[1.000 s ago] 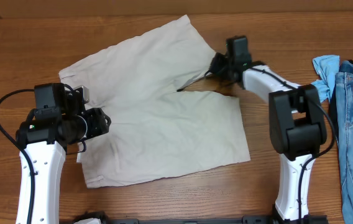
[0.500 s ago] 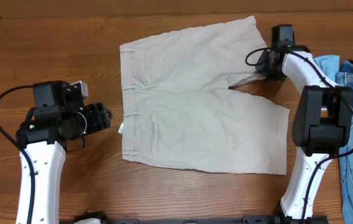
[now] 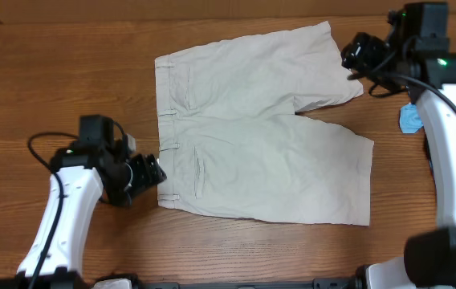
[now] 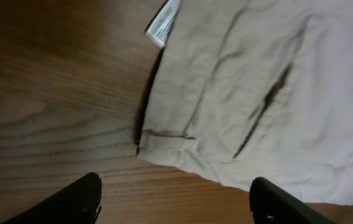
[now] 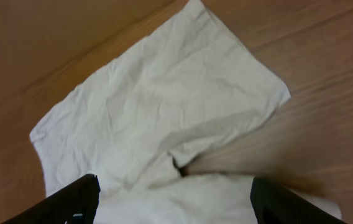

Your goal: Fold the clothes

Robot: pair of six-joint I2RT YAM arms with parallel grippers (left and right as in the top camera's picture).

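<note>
The near leg needs to be folded over the far leg, so my right gripper should next grab the shorts' near leg at its outer edge [image 3: 362, 221] by the hem.
The clothes, a pale beige pair of shorts [image 3: 252, 136], lie spread flat on the wooden table, waistband to the left and legs to the right. My left gripper [image 3: 151, 172] is open just left of the waistband's near corner. In the left wrist view the left gripper [image 4: 176, 208] has bare wood between its fingers, with the waistband, a pocket slit and a white label [image 4: 162, 25] ahead. My right gripper [image 3: 355, 54] hovers open by the far leg's hem. In the right wrist view the right gripper [image 5: 176, 208] spans wrinkled fabric of the shorts [image 5: 164, 106] near the crotch without holding it.
A blue garment [image 3: 409, 119] peeks out behind the right arm at the table's right side. Bare wood surrounds the shorts to the left, front and back.
The shorts were pulled rightward and laid flat. My right gripper opened and let go of the fabric. The right arm rose to the far right; the left arm moved toward the waistband's near corner.
</note>
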